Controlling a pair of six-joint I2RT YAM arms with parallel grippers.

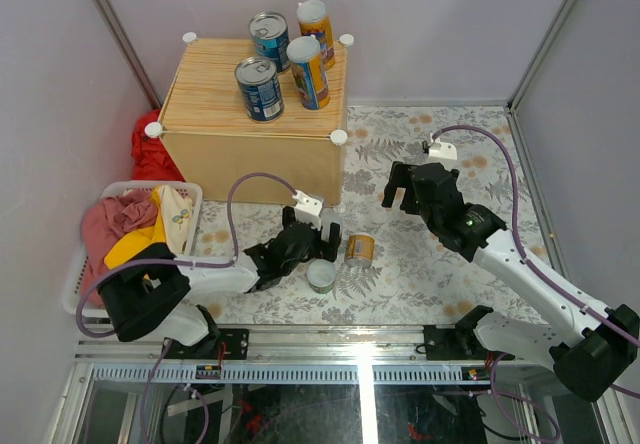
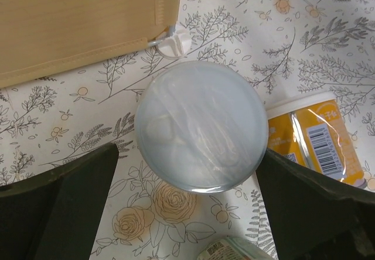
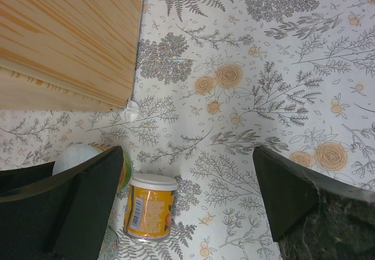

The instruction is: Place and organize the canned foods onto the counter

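I should reach the pale-lidded can and grip its lidded end [image 2: 201, 126] with my left gripper, so its base stays free to stand on the counter.
The counter [image 1: 215, 89], a light-wood box with white knobs, carries two blue cans [image 1: 260, 89] and two tall orange-and-blue cans [image 1: 308, 72]. Three cans are on the floral cloth in front of it: a pale-lidded one [image 2: 201, 125], a yellow one [image 1: 360, 250] [image 2: 310, 138] [image 3: 149, 206] lying on its side and a green-labelled one [image 1: 321, 276] [image 2: 234, 249]. My left gripper [image 1: 318, 236] [image 2: 187, 154] is open, low over the pale-lidded can, a finger on each side and a gap at the left one only. Further right, my right gripper [image 1: 403, 196] [image 3: 187, 154] hangs open and empty above bare cloth.
A white basket [image 1: 75, 274] of clothes stands at the left, with a red cloth [image 1: 150, 149] behind it beside the counter. The counter's front corner foot [image 2: 174, 40] [image 3: 130, 110] is close to the floor cans. Walls close in the left, back and right.
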